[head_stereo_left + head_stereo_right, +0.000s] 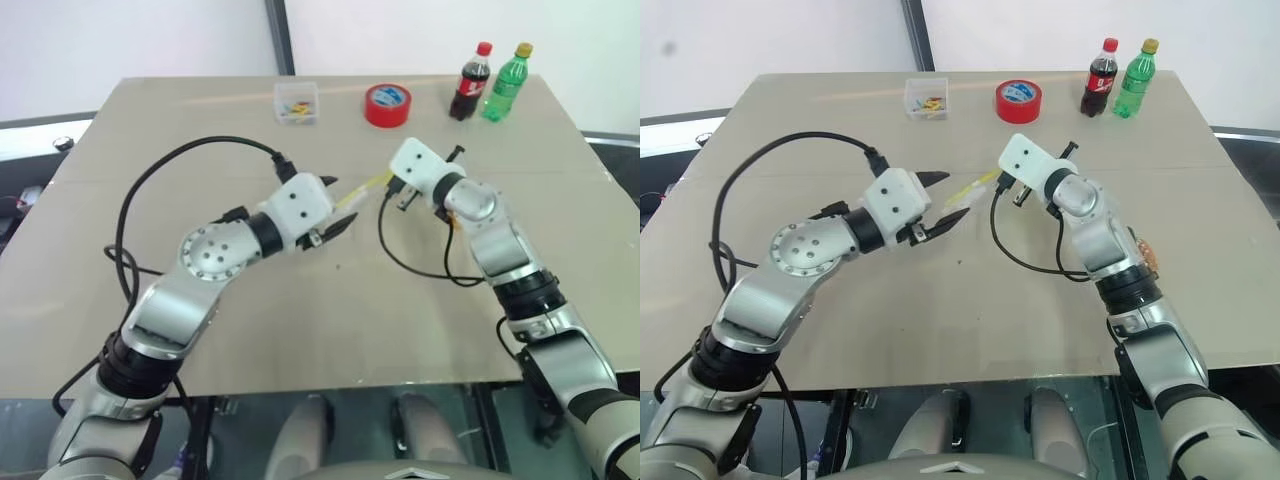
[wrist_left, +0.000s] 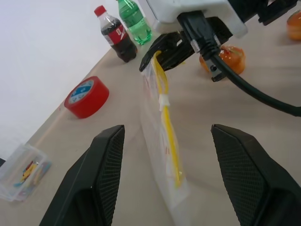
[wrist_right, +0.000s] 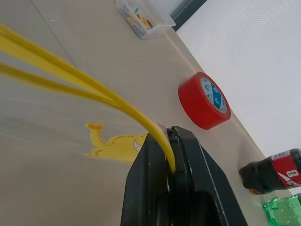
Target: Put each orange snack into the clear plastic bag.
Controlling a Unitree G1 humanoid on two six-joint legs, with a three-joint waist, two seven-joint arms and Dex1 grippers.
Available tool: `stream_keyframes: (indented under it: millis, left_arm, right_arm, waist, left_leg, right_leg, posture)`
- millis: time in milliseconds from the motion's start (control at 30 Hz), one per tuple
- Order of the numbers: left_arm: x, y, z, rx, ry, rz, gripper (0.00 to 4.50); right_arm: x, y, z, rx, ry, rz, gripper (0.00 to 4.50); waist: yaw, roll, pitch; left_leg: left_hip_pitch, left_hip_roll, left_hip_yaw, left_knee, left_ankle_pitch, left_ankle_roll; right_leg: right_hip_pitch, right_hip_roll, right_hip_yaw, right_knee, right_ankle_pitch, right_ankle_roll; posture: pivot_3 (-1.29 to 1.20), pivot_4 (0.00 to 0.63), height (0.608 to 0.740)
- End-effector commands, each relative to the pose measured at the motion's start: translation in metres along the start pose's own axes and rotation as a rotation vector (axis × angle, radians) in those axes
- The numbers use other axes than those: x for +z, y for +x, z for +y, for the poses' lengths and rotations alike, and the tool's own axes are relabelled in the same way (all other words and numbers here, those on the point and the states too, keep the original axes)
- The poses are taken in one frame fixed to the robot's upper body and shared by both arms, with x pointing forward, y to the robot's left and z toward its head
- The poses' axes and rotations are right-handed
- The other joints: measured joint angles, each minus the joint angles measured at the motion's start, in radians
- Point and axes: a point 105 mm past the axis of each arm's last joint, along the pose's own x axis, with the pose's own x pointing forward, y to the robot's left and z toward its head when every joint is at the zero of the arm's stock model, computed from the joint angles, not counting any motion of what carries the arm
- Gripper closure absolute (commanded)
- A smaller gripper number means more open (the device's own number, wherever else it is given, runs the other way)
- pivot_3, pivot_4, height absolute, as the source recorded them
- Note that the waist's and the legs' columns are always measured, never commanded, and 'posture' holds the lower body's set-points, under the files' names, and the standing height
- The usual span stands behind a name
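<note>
I will next use my left gripper to pinch the bag by the loose end of its yellow seal strip [image 1: 365, 188], because the bag's clear film hangs thin and slack.
The clear plastic bag [image 2: 162, 132] hangs edge-on above the table, its yellow seal strip [image 1: 365, 188] running between my two hands. My right gripper [image 3: 171, 136] is shut on one end of that strip. My left gripper [image 2: 168, 129] stands open, one finger on each side of the bag's other end and neither touching it. Two orange snacks lie on the table behind my right hand, one [image 2: 221, 59] close to it and the other [image 2: 295, 23] farther off. One orange snack [image 1: 1148, 255] shows beside my right forearm.
At the table's far edge stand a red tape roll [image 1: 387, 105], a cola bottle [image 1: 470, 82] and a green bottle [image 1: 506, 82]. A small clear box [image 1: 297, 102] of coloured bits sits to their left. Black cables loop from both wrists over the tabletop [image 1: 300, 320].
</note>
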Motion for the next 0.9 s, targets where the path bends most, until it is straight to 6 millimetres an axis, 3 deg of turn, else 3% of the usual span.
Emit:
stream_keyframes:
  millis: [33,133,167,200,333,467,500,600,733,900]
  left_arm:
    - [0.003,0.005,-0.001,0.002,0.012,-0.019,2.17]
    - [0.003,0.011,-0.004,-0.001,0.015,-0.030,3.44]
    - [0.003,0.013,-0.004,0.003,0.013,-0.031,4.14]
    - [0.002,0.013,-0.003,0.008,0.016,-0.028,4.42]
    - [-0.009,0.008,0.008,0.033,0.079,-0.003,4.42]
    - [-0.015,0.003,0.021,0.042,0.159,-0.002,4.50]
    - [-0.015,0.001,0.023,0.041,0.181,-0.006,4.50]
    - [-0.019,-0.001,0.026,0.037,0.221,-0.008,4.50]
    - [-0.021,-0.002,0.026,0.029,0.263,-0.010,4.50]
    - [-0.020,-0.001,0.018,0.006,0.302,-0.025,4.50]
  right_arm:
    - [0.023,-0.005,-0.012,-0.053,-0.032,-0.068,4.50]
    - [0.025,-0.007,-0.012,-0.063,-0.029,-0.072,4.50]
    - [0.025,-0.008,-0.011,-0.063,-0.027,-0.073,4.50]
    - [0.025,-0.009,-0.010,-0.063,-0.025,-0.071,4.50]
    - [0.014,-0.019,0.000,-0.001,-0.044,-0.033,4.50]
    - [0.007,-0.032,0.007,0.022,-0.039,-0.023,3.06]
    - [0.006,-0.036,0.008,0.019,-0.032,-0.023,2.35]
    - [0.008,-0.047,0.011,0.035,0.017,-0.038,1.09]
    - [0.022,-0.062,0.017,0.095,0.079,-0.105,1.09]
    - [0.042,-0.063,0.015,0.108,0.099,-0.170,1.09]
  waist:
    - [0.000,0.000,0.000]
    - [0.000,0.000,0.000]
    - [0.000,0.000,0.000]
    - [0.000,0.000,0.000]
    - [0.001,0.000,0.000]
    - [0.000,0.000,0.000]
    - [0.000,0.000,0.000]
    - [0.001,0.000,0.000]
    - [0.002,0.000,0.000]
    - [0.001,0.000,0.000]
  left_leg:
    - [0.000,0.000,0.000,0.000,0.000,0.000]
    - [0.000,0.000,0.000,0.001,0.000,0.000]
    - [0.000,0.000,0.000,0.001,0.000,0.000]
    - [0.000,0.000,0.000,0.002,0.000,0.000]
    - [0.000,0.000,0.000,0.002,0.000,0.000]
    - [0.000,0.000,0.000,0.003,-0.001,0.001]
    - [0.000,0.000,0.000,0.003,-0.001,0.001]
    - [0.000,0.000,0.000,0.003,-0.001,0.001]
    - [0.000,0.000,0.000,0.003,-0.001,0.002]
    - [0.000,0.000,0.000,0.004,-0.001,0.002]
  right_leg:
    - [0.000,0.000,0.000,0.001,0.000,0.000]
    - [0.000,0.000,0.000,0.002,0.000,0.000]
    - [0.000,0.000,0.000,0.002,0.000,0.000]
    - [0.000,0.000,0.000,0.003,0.000,0.000]
    - [0.000,0.000,0.000,0.004,0.000,0.000]
    - [0.000,0.000,0.000,0.004,0.000,0.000]
    - [-0.001,0.000,0.000,0.004,0.000,0.000]
    - [-0.001,0.000,0.000,0.004,0.000,0.000]
    - [-0.001,0.000,0.000,0.004,0.000,0.000]
    - [0.000,0.000,0.000,0.005,0.000,0.000]
  posture:
    - [0.00,0.150,0.740]
    - [0.00,0.150,0.740]
    - [0.00,0.150,0.740]
    - [0.00,0.150,0.740]
    - [0.00,0.150,0.740]
    - [0.00,0.150,0.740]
    - [0.00,0.150,0.740]
    - [0.00,0.150,0.740]
    - [0.00,0.150,0.740]
    - [0.00,0.150,0.740]
